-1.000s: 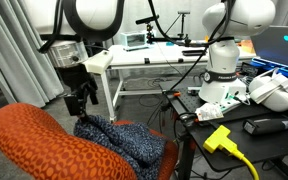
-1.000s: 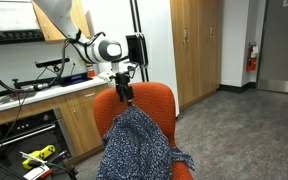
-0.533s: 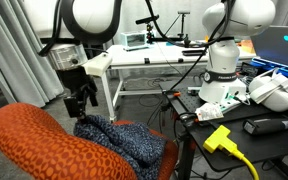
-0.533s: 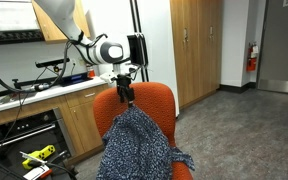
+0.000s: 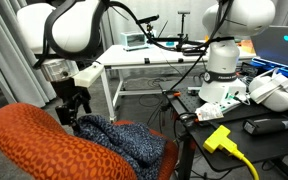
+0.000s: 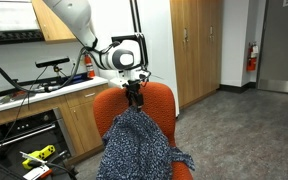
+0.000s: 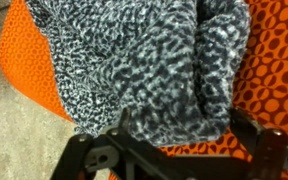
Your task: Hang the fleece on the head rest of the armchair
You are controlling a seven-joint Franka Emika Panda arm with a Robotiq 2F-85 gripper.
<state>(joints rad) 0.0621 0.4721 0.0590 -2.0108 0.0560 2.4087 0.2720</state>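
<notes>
My gripper moves lower and only then closes, since the fleece lies between my fingers but they only reach its upper end in an exterior view.
The fleece is a blue-grey speckled cloth. It lies crumpled on the seat of the orange armchair and reaches up against the backrest in an exterior view. The chair's head rest is bare. My gripper hangs just above the fleece's upper end, in front of the backrest. In the wrist view the fleece fills the frame over the orange upholstery. My gripper is open, its fingers straddling the fleece's edge.
A second white robot arm stands on a cluttered bench with a yellow plug and cable. A white table stands behind the chair. A counter and wooden cabinets are near the chair.
The arm has swung and lowered, bringing the gripper closer over the fleece's upper end by the backrest. The fleece has not moved.
</notes>
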